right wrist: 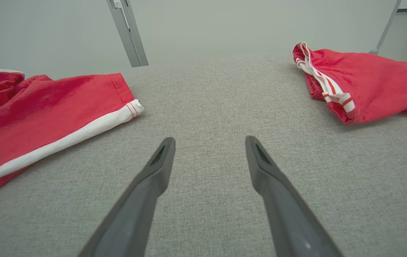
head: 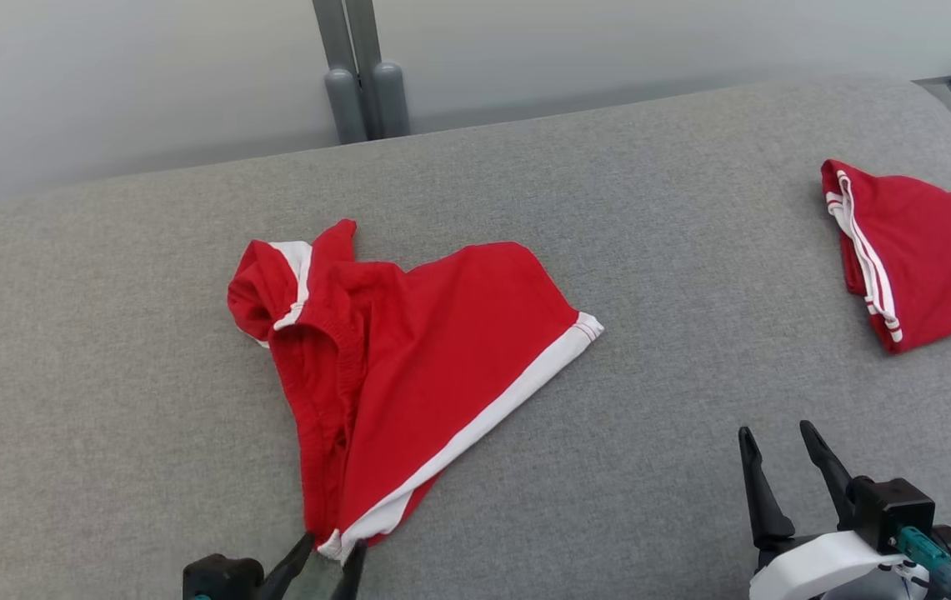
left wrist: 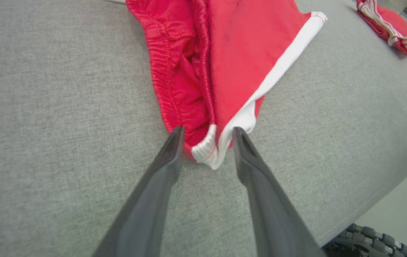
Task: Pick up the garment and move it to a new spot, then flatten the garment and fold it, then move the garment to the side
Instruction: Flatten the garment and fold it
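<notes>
The garment bunches into a narrow fold at its white waistband end (head: 338,545) (left wrist: 211,147) while the red cloth spreads out loosely, so my left gripper needs to grab it there next.
The garment (head: 433,350) is a pair of red shorts with white trim, lying crumpled and partly spread in the middle of the grey padded surface (head: 692,208). Its near corner, a white-edged waistband end, lies between the fingers of my left gripper (head: 333,543). In the left wrist view the left gripper (left wrist: 208,131) stands open, its tips on either side of that corner of the garment (left wrist: 239,53) without pinching it. My right gripper (head: 775,429) is open at the lower right over bare surface; in its own view, the right gripper (right wrist: 210,139) has the garment (right wrist: 39,114) off to its left.
A second red garment (head: 925,242) with white stripes lies bunched at the far right edge, also seen from the right wrist (right wrist: 364,82). Grey posts (head: 367,92) stand behind the surface. The surface runs on well to the right of my left gripper.
</notes>
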